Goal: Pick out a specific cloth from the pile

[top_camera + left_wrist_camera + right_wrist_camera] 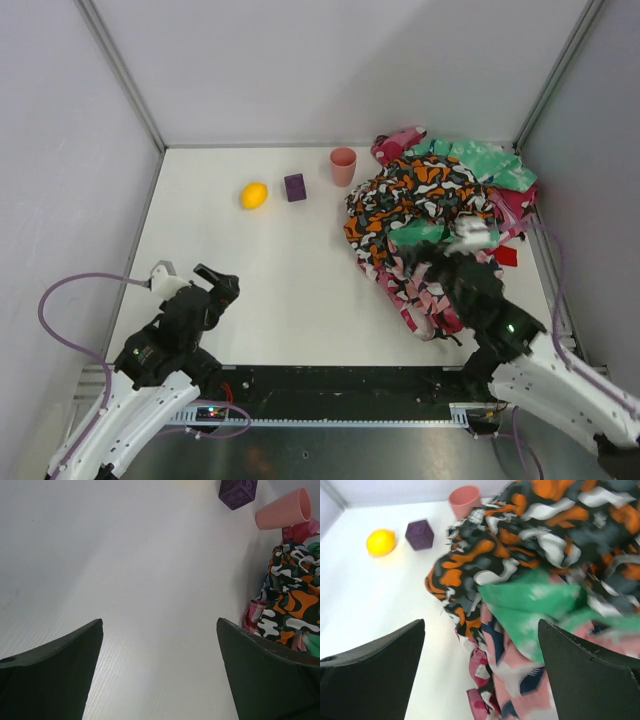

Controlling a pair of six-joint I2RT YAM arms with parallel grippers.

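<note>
Next, my right gripper picks up the orange-black-white fabric by its edge beside the empty table, to peel it aside and expose the red cloth.
The pile (435,215) of printed fabrics lies at the table's right side: orange-black-white on top, with green and pink prints around it. A small patch of plain red, the cloth (507,256), peeks out at the pile's right edge. My right gripper (425,265) hovers open over the pile's near part. In the right wrist view that gripper (481,625) has pink and green fabric (540,545) below and between its fingers, nothing gripped. My left gripper (218,282) is open over bare table at the near left, and the left wrist view (160,622) shows it empty, with the pile (292,605) far to its right.
A yellow lemon (254,195), a purple cube (295,187) and a pink cup (343,166) stand in a row at the back, the cup next to the pile. Grey walls enclose the table on three sides. Cables loop beside both arms.
</note>
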